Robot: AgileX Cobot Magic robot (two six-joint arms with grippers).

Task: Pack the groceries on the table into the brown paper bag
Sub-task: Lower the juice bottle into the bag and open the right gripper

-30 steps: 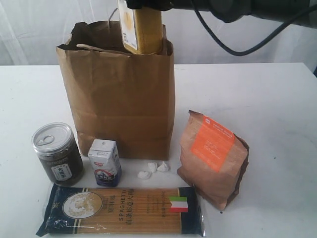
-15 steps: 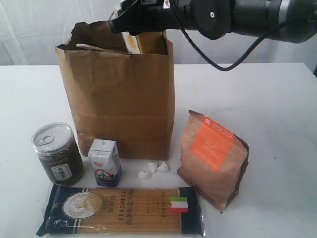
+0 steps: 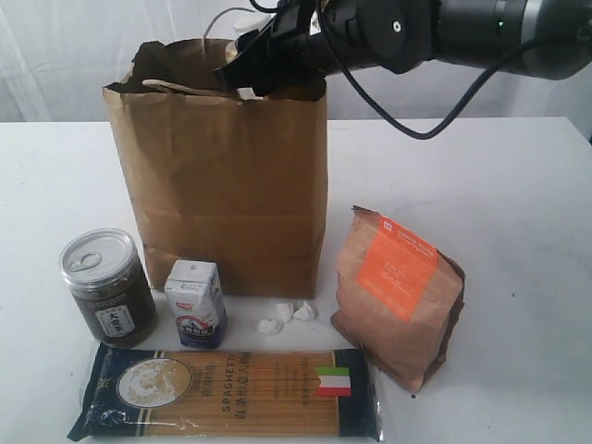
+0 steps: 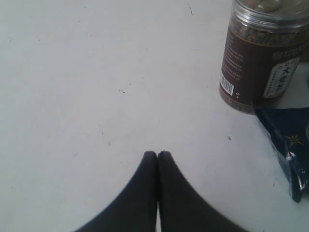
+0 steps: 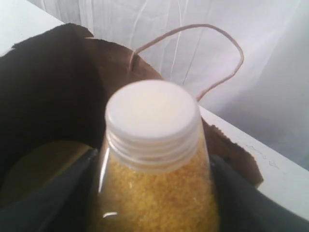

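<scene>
The yellow bottle [image 5: 153,121] hangs inside the brown paper bag's rim and would stay in the bag, so it is now time for my right gripper to open.
My right gripper [image 5: 153,166] is shut on the small yellow bottle [image 5: 153,121], which has a white screw cap and yellow grains inside. It holds the bottle in the open mouth of the brown paper bag [image 3: 222,185]. A dim gold round lid [image 5: 36,169] lies deep inside the bag. On the table in front of the bag are the dark jar [image 3: 106,287], the white-blue carton [image 3: 195,303], the spaghetti pack [image 3: 227,393] and the orange-labelled pouch [image 3: 398,291]. My left gripper [image 4: 157,154] is shut and empty, low over bare table beside the dark jar [image 4: 263,53].
A few small white crumpled bits [image 3: 285,316] lie between the carton and the pouch. The right arm [image 3: 416,32] reaches across the top of the bag. A twisted-cord handle [image 5: 193,48] stands up at the bag's far rim. A corner of the spaghetti pack [image 4: 289,145] lies near my left gripper.
The right gripper has come down and tilted into the bag's mouth. The yellow bottle, which stood high above the rim, has sunk behind the bag's wall. The groceries on the table have not moved.
</scene>
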